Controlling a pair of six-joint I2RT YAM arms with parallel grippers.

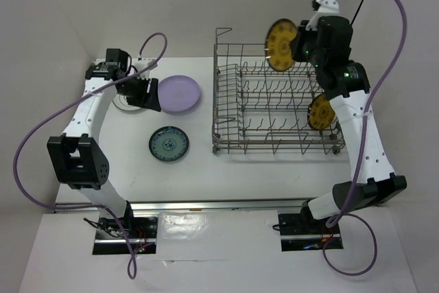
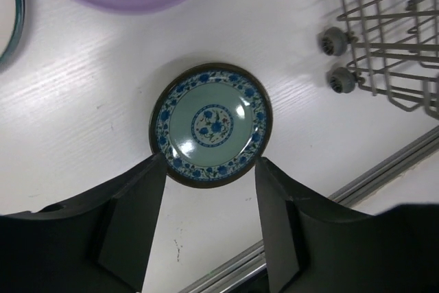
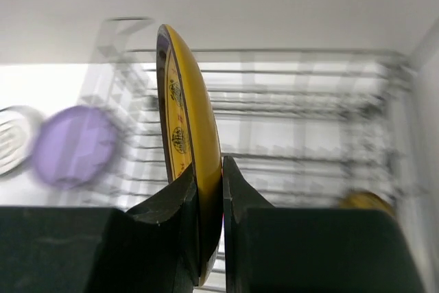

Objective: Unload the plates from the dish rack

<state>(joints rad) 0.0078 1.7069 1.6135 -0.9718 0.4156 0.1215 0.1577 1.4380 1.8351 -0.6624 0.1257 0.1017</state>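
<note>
The robot's left gripper should next grab the mustard-yellow plate by its rim opposite the right gripper. The plate's base then stays free to be set down.
My right gripper (image 1: 296, 47) is shut on the rim of a mustard-yellow patterned plate (image 1: 281, 44), holding it upright in the air above the far side of the grey wire dish rack (image 1: 226, 111). In the right wrist view the plate (image 3: 188, 114) stands edge-on, pinched between the fingers of the right gripper (image 3: 209, 176). A second yellow plate (image 1: 320, 112) stands in the rack's right end. A lavender plate (image 1: 180, 94) and a teal patterned plate (image 1: 169, 143) lie on the table left of the rack. My left gripper (image 1: 145, 94) hovers open beside the lavender plate; its wrist view shows the teal plate (image 2: 211, 125) beyond the left gripper (image 2: 210, 162).
A pale plate rim (image 1: 122, 106) shows under the left gripper. The rack's small wheels (image 2: 336, 60) sit near the teal plate. A metal rail (image 1: 219, 204) runs along the table's near edge. Walls close in behind and on the left.
</note>
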